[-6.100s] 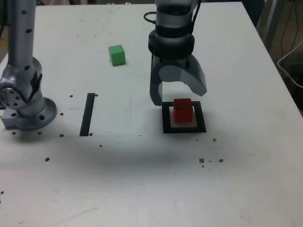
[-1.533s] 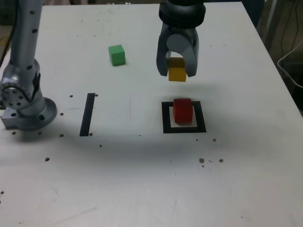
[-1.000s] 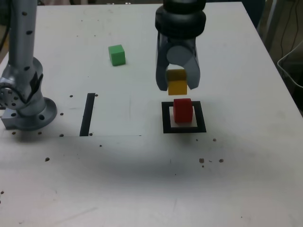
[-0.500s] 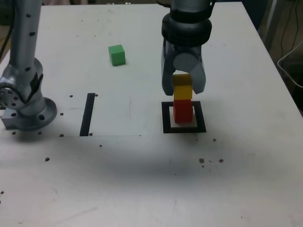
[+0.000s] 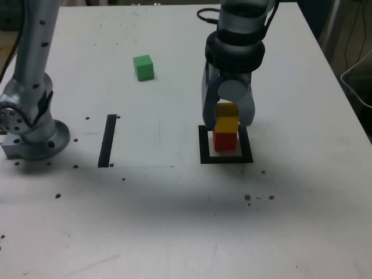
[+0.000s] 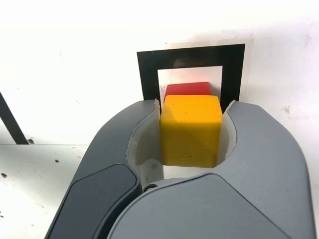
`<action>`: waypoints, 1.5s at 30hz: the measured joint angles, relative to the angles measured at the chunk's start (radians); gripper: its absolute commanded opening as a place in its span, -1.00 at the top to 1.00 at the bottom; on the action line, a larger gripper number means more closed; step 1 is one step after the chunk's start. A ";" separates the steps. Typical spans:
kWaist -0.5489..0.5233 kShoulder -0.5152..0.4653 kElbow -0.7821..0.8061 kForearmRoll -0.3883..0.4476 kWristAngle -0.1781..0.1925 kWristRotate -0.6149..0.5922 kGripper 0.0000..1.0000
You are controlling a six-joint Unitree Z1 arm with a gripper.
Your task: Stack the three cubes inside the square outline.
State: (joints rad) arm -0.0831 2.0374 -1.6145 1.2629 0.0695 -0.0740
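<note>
The yellow cube is ready to be released from my gripper: the yellow cube's lower edge [image 5: 226, 132] rests on the red cube [image 5: 224, 141], so the yellow cube would stand.
My gripper [image 5: 226, 119] [image 6: 191, 134] is shut on the yellow cube [image 5: 226, 121] [image 6: 191, 130], a finger pressed against each side. The yellow cube sits on top of the red cube [image 5: 224, 141] [image 6: 186, 88], which stands in the white centre of the square outline [image 5: 203, 152] [image 6: 148, 69]. Only a sliver of the red cube shows in the wrist view, beyond the yellow one. The green cube [image 5: 143, 67] lies alone on the table, far back toward the exterior view's left.
The arm's grey base [image 5: 29, 128] stands at the exterior view's left. A straight black strip [image 5: 107, 140] [image 6: 11, 124] lies between the base and the outline. Small dark specks dot the white table [image 5: 174, 221].
The gripper has come down and slightly toward the exterior view's right with the yellow cube, from above the red cube to resting on it. The green cube has not moved.
</note>
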 measured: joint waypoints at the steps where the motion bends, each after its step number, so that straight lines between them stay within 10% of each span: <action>1: 0.000 0.000 0.001 -0.001 0.000 0.000 0.66; 7: 0.000 0.000 0.005 -0.001 0.001 0.000 0.47; 14: 0.000 -0.003 0.010 -0.001 0.001 0.000 -0.75; 17: 0.000 -0.005 0.014 -0.001 0.001 0.000 -0.98; 45: 0.109 -0.233 0.121 0.034 -0.009 0.128 -0.99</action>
State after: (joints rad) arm 0.0261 1.8045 -1.4933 1.2968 0.0607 0.0538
